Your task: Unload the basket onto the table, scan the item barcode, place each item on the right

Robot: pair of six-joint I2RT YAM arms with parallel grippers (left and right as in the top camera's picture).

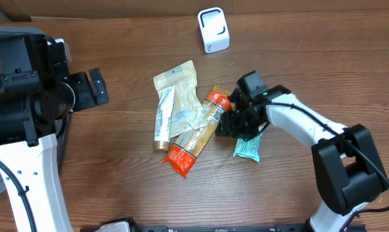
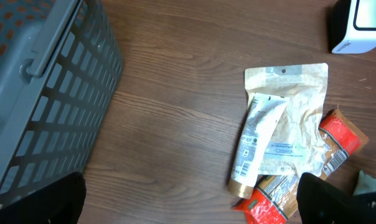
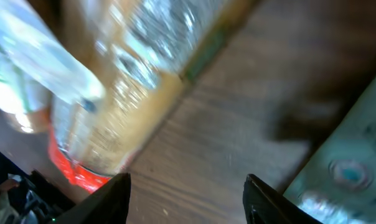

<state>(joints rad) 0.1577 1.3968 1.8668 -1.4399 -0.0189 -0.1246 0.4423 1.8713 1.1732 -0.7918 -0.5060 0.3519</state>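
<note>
My right gripper will pick up the teal packet by one end, so its broad sides stay uncovered to scan the barcode.
A loose pile of items lies mid-table: a beige pouch [image 1: 181,87], a white tube [image 1: 163,119] and a long orange-red packet [image 1: 194,135]. A teal packet [image 1: 247,148] lies just right of them. My right gripper [image 1: 236,122] is low over the table between the orange-red packet [image 3: 101,124] and the teal packet [image 3: 350,168]. It is open, with only bare wood between its fingers [image 3: 113,199]. The left gripper [image 1: 91,87] hangs open far to the left, holding nothing. The white scanner [image 1: 213,29] stands at the back.
A grey slatted basket [image 2: 45,93] sits at the table's left edge under the left arm. The pouch [image 2: 291,118], the tube [image 2: 256,140] and the scanner [image 2: 359,25] also show in the left wrist view.
</note>
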